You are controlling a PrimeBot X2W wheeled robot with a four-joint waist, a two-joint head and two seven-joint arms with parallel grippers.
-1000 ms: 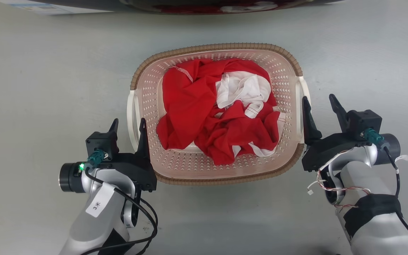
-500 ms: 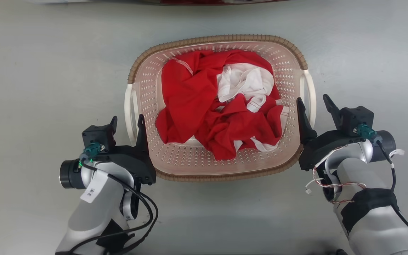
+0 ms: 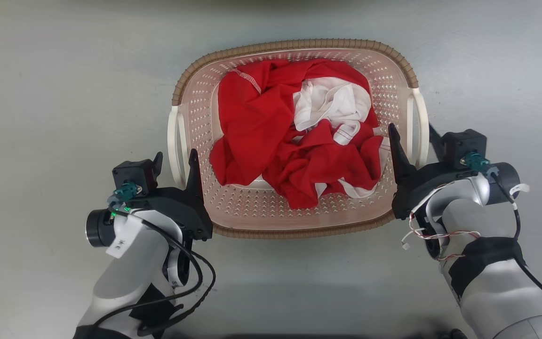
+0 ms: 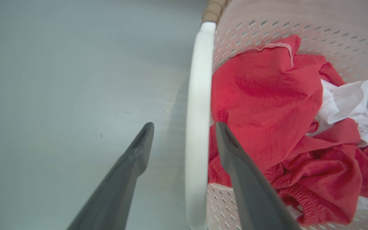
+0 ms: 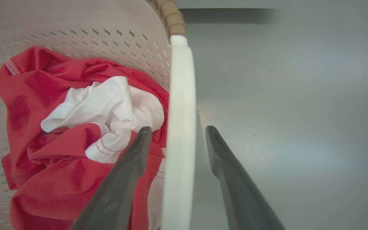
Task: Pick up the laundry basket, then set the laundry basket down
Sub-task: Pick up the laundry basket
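Observation:
I should pick up the laundry basket next, so my right gripper will grab the laundry basket's (image 3: 294,45) white handle beside the clothes' white fabric (image 3: 331,101).
The laundry basket (image 3: 294,45), cream perforated plastic with a brown woven rim, stands on the grey floor with red and white clothes (image 3: 294,141) inside. My left gripper (image 3: 175,157) is open and straddles the near end of the white left handle (image 3: 172,136): one finger is inside the basket wall, the other outside. The left wrist view has that handle (image 4: 200,80) running between the fingers of the left gripper (image 4: 184,126). My right gripper (image 3: 411,132) is open around the right handle (image 3: 423,117). In the right wrist view, the handle (image 5: 181,80) lies between the fingers of the right gripper (image 5: 178,129).
Bare grey floor (image 3: 64,94) surrounds the basket on all sides. My pale forearms, with loose cables, rise from the lower left (image 3: 130,263) and lower right (image 3: 482,268) of the head view.
The camera has shifted; the dark object at the top edge is gone and the basket looks larger. The right gripper moved inward so its fingers now straddle the right handle. Both grippers stay open.

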